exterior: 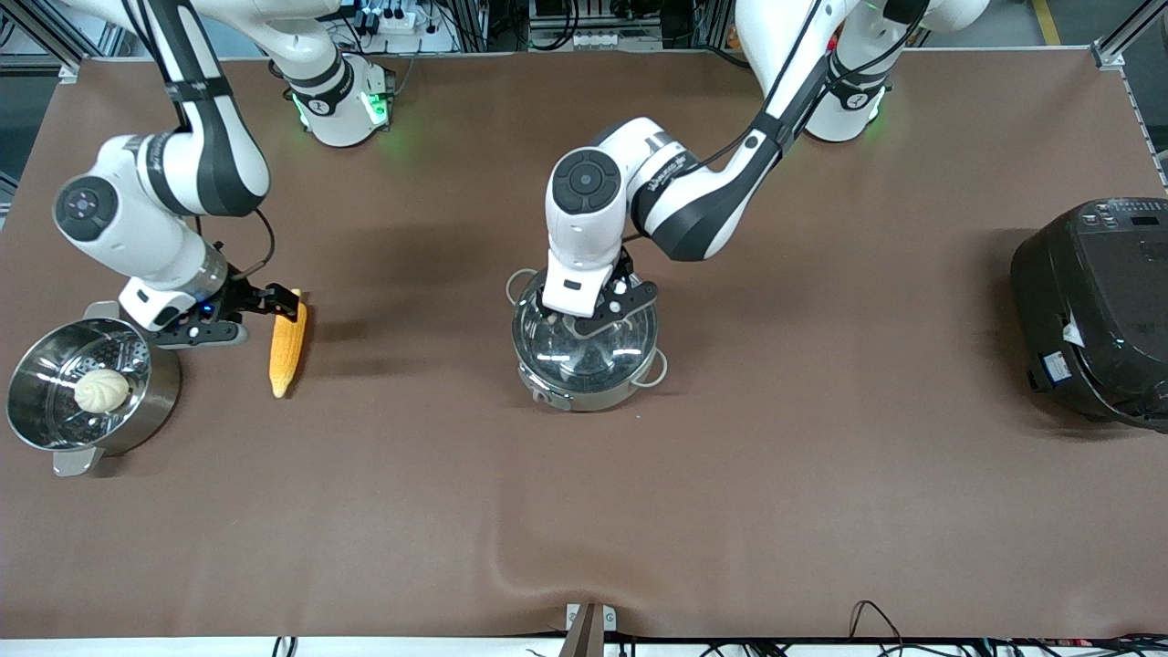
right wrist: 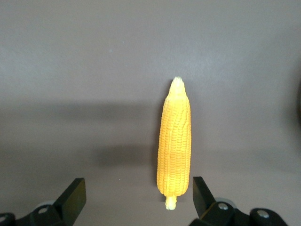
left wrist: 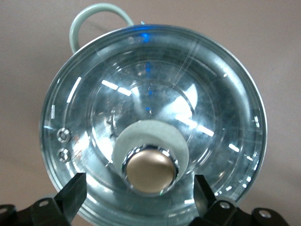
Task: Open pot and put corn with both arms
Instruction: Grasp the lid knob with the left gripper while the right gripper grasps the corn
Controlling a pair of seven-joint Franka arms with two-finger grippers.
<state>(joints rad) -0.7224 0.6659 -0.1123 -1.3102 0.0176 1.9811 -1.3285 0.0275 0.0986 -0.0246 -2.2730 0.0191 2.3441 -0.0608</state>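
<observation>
The corn needs to go into the steel pot, so my right gripper needs to grab it by its stub end [exterior: 293, 312] next.
The steel pot [exterior: 584, 351] with wire loop handles stands mid-table, its glass lid [left wrist: 155, 117] on with a copper-coloured knob [left wrist: 149, 169]. My left gripper [exterior: 607, 315] hovers over the lid, open, with the knob between its fingertips [left wrist: 75, 190] and not touched. The yellow-orange corn [exterior: 288, 345] lies on the table toward the right arm's end; in the right wrist view [right wrist: 175, 143] its stub points toward the gripper. My right gripper [exterior: 274, 303] is open well above the corn, with its fingers [right wrist: 74, 195] apart.
A steel steamer pot [exterior: 87, 388] with flat tab handles holds a pale bun [exterior: 101, 390] beside the right gripper. A big black cooker [exterior: 1095, 310] stands at the left arm's end. The brown table cover [exterior: 730, 502] wrinkles near the front edge.
</observation>
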